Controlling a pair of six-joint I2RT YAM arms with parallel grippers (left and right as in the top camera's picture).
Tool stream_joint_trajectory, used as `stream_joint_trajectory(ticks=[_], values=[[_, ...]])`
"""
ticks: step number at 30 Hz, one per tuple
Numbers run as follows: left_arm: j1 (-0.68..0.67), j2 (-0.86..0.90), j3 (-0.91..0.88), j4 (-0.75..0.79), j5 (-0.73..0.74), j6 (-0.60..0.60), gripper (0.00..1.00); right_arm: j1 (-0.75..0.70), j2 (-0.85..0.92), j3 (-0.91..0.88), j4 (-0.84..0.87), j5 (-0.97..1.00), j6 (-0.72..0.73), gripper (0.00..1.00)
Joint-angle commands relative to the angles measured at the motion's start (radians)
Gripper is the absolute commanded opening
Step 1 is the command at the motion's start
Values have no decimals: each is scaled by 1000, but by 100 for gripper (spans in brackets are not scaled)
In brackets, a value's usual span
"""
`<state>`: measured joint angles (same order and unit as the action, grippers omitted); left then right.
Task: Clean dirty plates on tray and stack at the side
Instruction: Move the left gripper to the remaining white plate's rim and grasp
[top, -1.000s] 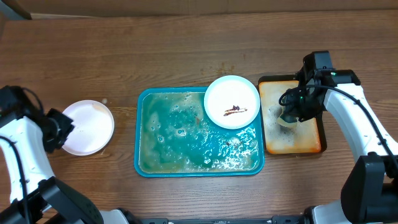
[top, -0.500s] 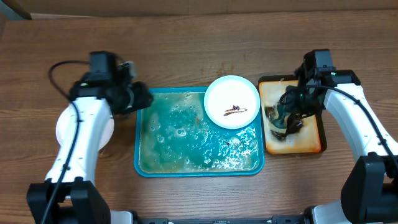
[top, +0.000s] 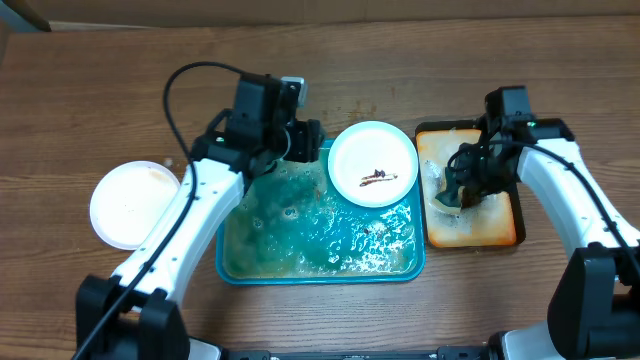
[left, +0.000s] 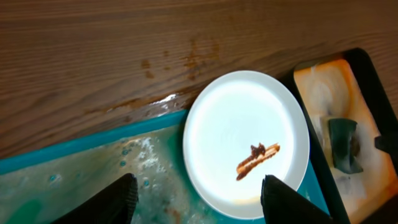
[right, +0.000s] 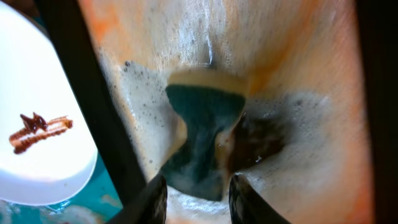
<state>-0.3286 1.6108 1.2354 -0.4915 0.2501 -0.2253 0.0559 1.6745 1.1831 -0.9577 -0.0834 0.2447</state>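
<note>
I will grab the green sponge across its narrow middle next with my right gripper, to clean the smeared plate. Its wide far end then stays free.
One white plate (top: 373, 163) with a brown smear rests on the far right corner of the teal tray (top: 222, 230), which holds foamy water. Another pale plate (top: 135, 203) lies on the table at the left. My left gripper (top: 305, 140) hovers over the tray's far edge, just left of the smeared plate (left: 245, 143). It is open (left: 196, 205) and holds nothing. My right gripper (right: 199, 199) is open over the orange-brown tray (top: 500, 225). A squeezed green sponge (right: 205, 137) lies on the foam just ahead of its fingertips.
The orange-brown tray (right: 311, 93) has a dark raised rim (right: 93, 106) that stands between the sponge and the smeared plate (right: 31, 124). Brown stains mark the wooden table (left: 186, 59) beyond the teal tray. A black cable (top: 190, 75) loops above my left arm.
My left arm has swung from the plate at the left across to the teal tray's far edge, its jaws widening. My right gripper has opened and let go of the sponge.
</note>
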Motion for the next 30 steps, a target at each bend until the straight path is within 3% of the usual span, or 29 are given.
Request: stream_joint_trajectory(ticks=[1, 8, 19, 20, 21, 23, 30], values=[[-19, 73, -4, 27, -13, 12, 66, 35, -27, -39, 40, -18, 64, 35], [-20, 151, -4, 37, 10, 12, 66, 50, -23, -116, 135, 41, 181, 29], [-20, 151, -4, 47, 13, 8, 66, 50, 56, -192, 247, 41, 201, 30], [-20, 151, -4, 47, 14, 8, 66, 50, 69, -192, 250, 42, 201, 28], [-20, 151, -4, 47, 14, 8, 66, 50, 85, -192, 250, 42, 201, 15], [-20, 151, -4, 45, 14, 8, 66, 50, 92, -192, 248, 50, 201, 4], [-20, 151, -4, 48, 13, 8, 68, 50, 91, -177, 199, 172, 165, 4]])
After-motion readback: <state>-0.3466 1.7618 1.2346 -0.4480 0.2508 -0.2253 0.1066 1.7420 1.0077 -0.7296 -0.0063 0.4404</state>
